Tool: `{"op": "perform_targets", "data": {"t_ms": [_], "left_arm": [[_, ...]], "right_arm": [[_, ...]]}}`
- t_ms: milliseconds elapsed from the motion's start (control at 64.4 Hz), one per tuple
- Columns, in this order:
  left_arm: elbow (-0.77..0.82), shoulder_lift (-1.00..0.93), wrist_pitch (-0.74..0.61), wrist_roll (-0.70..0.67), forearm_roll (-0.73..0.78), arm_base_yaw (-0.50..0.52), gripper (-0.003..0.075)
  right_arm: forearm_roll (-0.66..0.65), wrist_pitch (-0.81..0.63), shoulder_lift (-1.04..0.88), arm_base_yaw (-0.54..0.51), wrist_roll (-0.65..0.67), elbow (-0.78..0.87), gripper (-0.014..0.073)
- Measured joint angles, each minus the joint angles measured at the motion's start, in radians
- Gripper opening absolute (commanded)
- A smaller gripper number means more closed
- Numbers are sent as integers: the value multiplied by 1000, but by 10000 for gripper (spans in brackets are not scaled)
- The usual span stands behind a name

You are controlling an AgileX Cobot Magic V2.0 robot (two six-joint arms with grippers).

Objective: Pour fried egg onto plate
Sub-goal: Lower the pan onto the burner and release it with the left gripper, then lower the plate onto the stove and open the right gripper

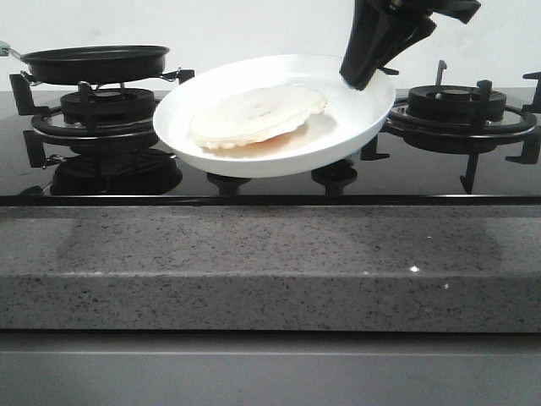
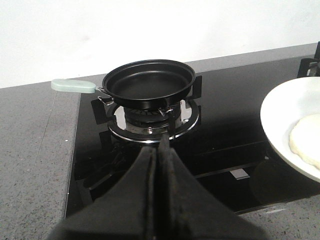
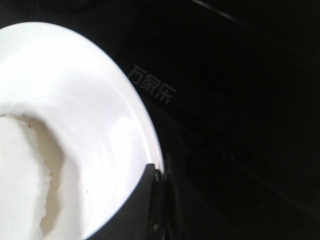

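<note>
My right gripper should keep holding the plate and move it about 13 cm toward the back of the hob and about 5 cm down before letting go. The tilted plate's lower edge is above the black hob in the front view, so the plate would fall if I opened now.
The white plate (image 1: 355,110) hangs tilted above the black hob, its left side lower. The fried egg (image 1: 254,114) lies on it, cream-white side up, with an orange tint at its lower edge. My right gripper (image 1: 359,80) is shut on the plate's far right rim; the right wrist view shows its fingers (image 3: 145,210) clamped on the rim (image 3: 135,125) beside the egg (image 3: 20,170). My left gripper (image 2: 159,150) is shut and empty, in front of the empty black frying pan (image 2: 147,82). The plate (image 2: 280,110) and the egg (image 2: 307,140) also show in the left wrist view.
The frying pan (image 1: 93,61) with a pale green handle (image 2: 72,86) sits on the left burner (image 1: 106,106). Another burner (image 1: 461,106) stands at the right. A grey speckled counter edge (image 1: 270,262) runs along the front of the hob.
</note>
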Motion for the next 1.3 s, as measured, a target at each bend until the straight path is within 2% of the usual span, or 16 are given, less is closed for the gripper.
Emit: {"op": "perform_targets", "data": {"t_ms": [264, 683, 1103, 1196, 1304], "left_arm": [[5, -2, -2, 0, 0, 0, -19], [5, -2, -2, -1, 0, 0, -19], [5, -2, -2, -1, 0, 0, -19], [5, -2, -2, -1, 0, 0, -19], [5, -2, -2, -1, 0, 0, -19]], "right_arm": [[46, -6, 2, -19, 37, -19, -67], [148, -23, 170, -180, 99, -260, -67], [151, -36, 341, -196, 101, -297, -63], [152, -36, 351, -196, 101, -298, -28], [152, -32, 360, -196, 101, -298, 75]]}}
